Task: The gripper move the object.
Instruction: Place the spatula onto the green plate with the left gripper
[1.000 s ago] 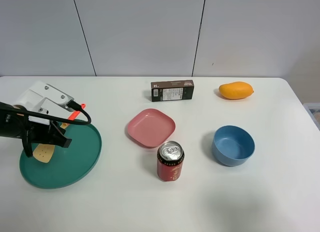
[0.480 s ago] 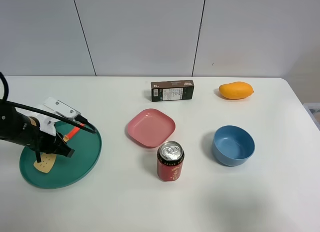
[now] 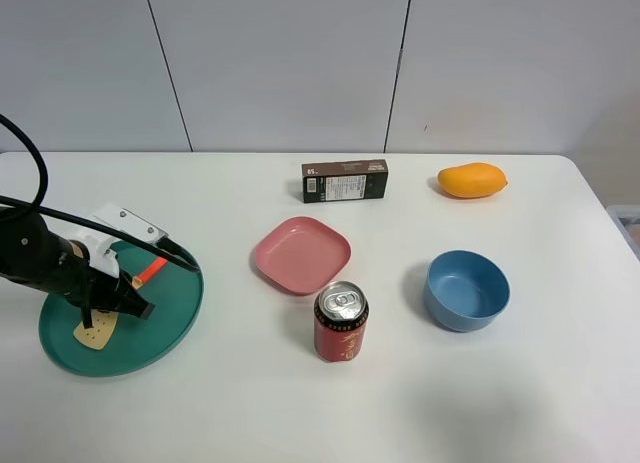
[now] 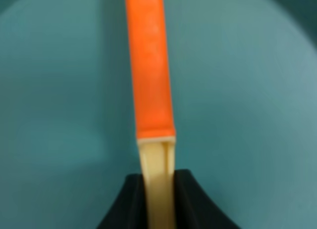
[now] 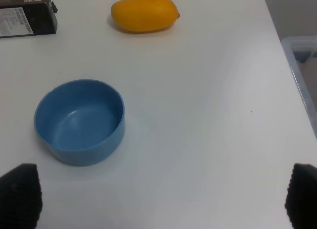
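The blade and orange handle both sit inside the green plate's rim, so the spatula would rest there. It is now time for my left gripper to open.
My left gripper is low over the green plate at the table's left. It is shut on the spatula: the pale perforated blade lies at the plate's front left and the orange handle points back right. In the left wrist view the dark fingers clamp the spatula's pale stem just below the orange handle, with the green plate close beneath. My right gripper is open and empty above bare table, and it is out of the exterior high view.
A pink square plate, a red can, a blue bowl, a dark box and an orange mango stand across the table. The right wrist view shows the bowl, the mango and a clear bin.
My left gripper has come down and forward over the green plate with the spatula. The blade has shifted toward the plate's front. The other objects have not moved.
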Available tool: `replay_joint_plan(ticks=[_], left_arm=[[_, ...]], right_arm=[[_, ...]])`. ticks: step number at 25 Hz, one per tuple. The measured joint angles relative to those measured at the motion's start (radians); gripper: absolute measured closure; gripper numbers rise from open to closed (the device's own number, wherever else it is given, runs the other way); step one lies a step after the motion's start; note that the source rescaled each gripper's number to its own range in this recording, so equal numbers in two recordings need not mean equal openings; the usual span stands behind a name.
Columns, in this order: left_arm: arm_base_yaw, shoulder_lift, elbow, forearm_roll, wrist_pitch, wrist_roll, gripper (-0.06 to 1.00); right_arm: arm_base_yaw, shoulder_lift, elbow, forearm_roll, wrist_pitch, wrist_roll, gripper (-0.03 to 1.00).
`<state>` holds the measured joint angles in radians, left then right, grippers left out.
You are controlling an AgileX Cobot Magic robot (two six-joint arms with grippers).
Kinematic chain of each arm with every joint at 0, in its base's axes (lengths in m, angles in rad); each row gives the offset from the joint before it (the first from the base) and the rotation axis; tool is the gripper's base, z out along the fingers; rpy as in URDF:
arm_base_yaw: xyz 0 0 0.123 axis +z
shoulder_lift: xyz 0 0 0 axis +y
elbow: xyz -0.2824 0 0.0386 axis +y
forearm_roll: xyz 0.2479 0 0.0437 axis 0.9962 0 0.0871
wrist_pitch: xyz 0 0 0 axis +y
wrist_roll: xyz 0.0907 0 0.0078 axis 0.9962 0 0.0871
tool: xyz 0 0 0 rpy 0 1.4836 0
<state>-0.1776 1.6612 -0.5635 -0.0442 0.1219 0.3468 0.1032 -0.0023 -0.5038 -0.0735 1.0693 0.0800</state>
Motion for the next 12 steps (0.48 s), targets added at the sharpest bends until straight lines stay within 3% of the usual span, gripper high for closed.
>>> replay_joint_plan(ticks=[4,6,10,11,12], left_arm=[[0.000,0.003,0.000,0.004,-0.002,0.004,0.93],[0.000,0.008,0.000,0.018,-0.010,0.023,0.83],[0.000,0.008,0.000,0.026,-0.044,0.038,0.29],[0.000,0.008,0.000,0.026,-0.044,0.038,0.29],[0.000,0.008,0.000,0.026,-0.063,0.038,0.17]], right_arm=[[0.000,0.000,0.000,0.000,0.000,0.000,-0.03],[0.000,0.000,0.000,0.000,0.000,0.000,-0.03],[0.000,0.000,0.000,0.000,0.000,0.000,-0.03],[0.000,0.000,0.000,0.000,0.000,0.000,-0.03],[0.000,0.000,0.000,0.000,0.000,0.000,-0.03]])
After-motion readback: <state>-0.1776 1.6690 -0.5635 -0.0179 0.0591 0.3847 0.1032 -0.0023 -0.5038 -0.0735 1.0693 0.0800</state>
